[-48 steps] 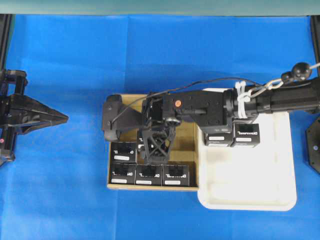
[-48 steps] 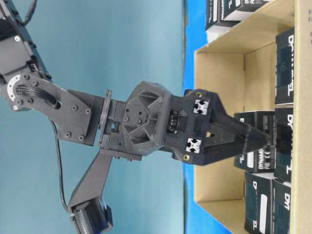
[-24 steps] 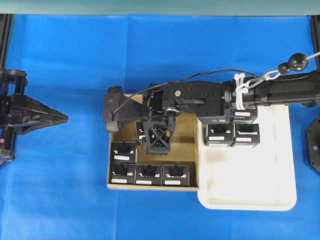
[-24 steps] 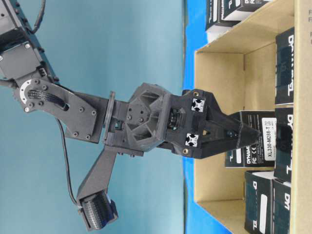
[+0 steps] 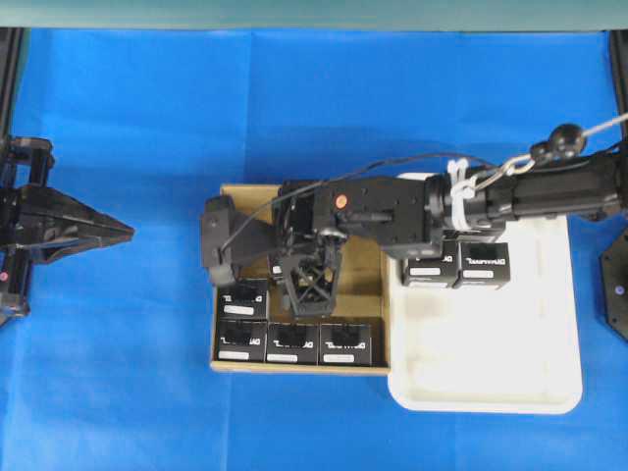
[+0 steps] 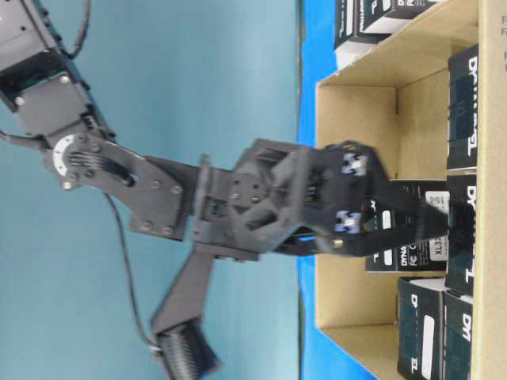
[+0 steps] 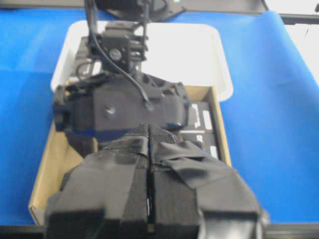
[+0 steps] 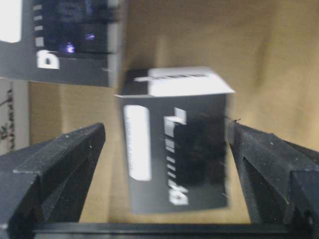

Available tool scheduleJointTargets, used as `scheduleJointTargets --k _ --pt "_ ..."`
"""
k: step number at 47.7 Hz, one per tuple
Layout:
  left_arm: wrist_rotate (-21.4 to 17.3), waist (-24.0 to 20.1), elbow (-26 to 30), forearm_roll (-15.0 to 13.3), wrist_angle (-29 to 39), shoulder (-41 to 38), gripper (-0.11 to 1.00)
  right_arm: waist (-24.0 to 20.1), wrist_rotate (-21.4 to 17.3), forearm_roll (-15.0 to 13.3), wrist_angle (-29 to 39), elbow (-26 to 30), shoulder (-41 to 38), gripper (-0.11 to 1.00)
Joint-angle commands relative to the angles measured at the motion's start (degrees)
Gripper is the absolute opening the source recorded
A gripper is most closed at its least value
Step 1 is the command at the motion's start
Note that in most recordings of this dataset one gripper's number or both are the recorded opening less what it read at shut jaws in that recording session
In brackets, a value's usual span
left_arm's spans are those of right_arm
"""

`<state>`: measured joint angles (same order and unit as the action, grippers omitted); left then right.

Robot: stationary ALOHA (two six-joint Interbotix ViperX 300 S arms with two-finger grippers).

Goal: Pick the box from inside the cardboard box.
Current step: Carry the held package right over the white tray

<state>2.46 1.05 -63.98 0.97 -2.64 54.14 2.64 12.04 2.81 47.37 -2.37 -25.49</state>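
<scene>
The right gripper's fingers reach down on either side of the black box and would catch the box if they closed now, so the right gripper will close.
In the right wrist view a small black box (image 8: 174,154) with white lettering and a white label strip stands on the brown floor of the cardboard box (image 8: 259,50). It sits between the fingers of my open right gripper (image 8: 165,130). The right finger (image 8: 259,159) is at the box's edge and the left finger (image 8: 65,164) is a gap away. Overhead, the right gripper (image 5: 312,302) reaches down into the cardboard box (image 5: 375,294). From table level the right gripper (image 6: 432,229) straddles the box (image 6: 412,255). My left gripper (image 5: 103,231) rests shut at the far left.
Several more black boxes (image 5: 291,340) line the carton's near wall. A white tray (image 5: 491,383) touches the carton's right side and holds at least three black boxes (image 5: 457,267), partly hidden under the right arm. Blue cloth (image 5: 128,373) covers the table.
The right gripper drew back a little, then came down again over the box, which shifted slightly. Its jaws stayed open. The left arm has not moved.
</scene>
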Motion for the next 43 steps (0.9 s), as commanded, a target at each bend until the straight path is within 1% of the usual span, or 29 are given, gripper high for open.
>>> scheduleJointTargets --k 1,6,21,27,31,33,34,37,43 --pt "0.1 0.1 1.5 0.1 -0.3 -0.4 -0.06 -0.2 0.1 0.0 -1.1 0.2 -0.8 0.99" --pt "0.1 0.1 1.5 0.1 -0.3 -0.4 -0.06 -0.1 0.0 0.0 -2.5 0.2 -1.1 0.99" --pt "0.2 0.1 1.5 0.1 -0.3 -0.3 -0.06 0.2 0.2 -0.1 -2.4 0.0 -1.1 0.99" --pt "0.2 0.0 1.5 0.1 -0.3 -0.3 -0.06 0.0 0.1 -0.1 -2.2 0.2 -1.0 0.96" --pt "0.2 0.1 1.5 0.1 -0.3 -0.3 -0.06 -0.4 0.1 0.0 -2.2 0.4 -1.0 0.88" --pt "0.2 0.1 1.5 0.0 -0.3 -0.3 -0.06 -0.5 0.1 0.0 -2.1 0.4 -0.9 0.81" --pt "0.2 0.1 1.5 0.1 -0.3 -0.3 -0.06 -0.7 0.1 0.0 -2.0 0.4 -0.9 0.75" --pt "0.2 0.1 1.5 0.1 -0.3 -0.3 -0.06 -0.9 0.0 0.0 -1.5 0.4 -0.9 0.62" --pt "0.2 0.0 1.5 0.1 -0.3 -0.2 -0.06 -0.9 -1.1 0.4 0.2 0.9 -0.5 0.62"
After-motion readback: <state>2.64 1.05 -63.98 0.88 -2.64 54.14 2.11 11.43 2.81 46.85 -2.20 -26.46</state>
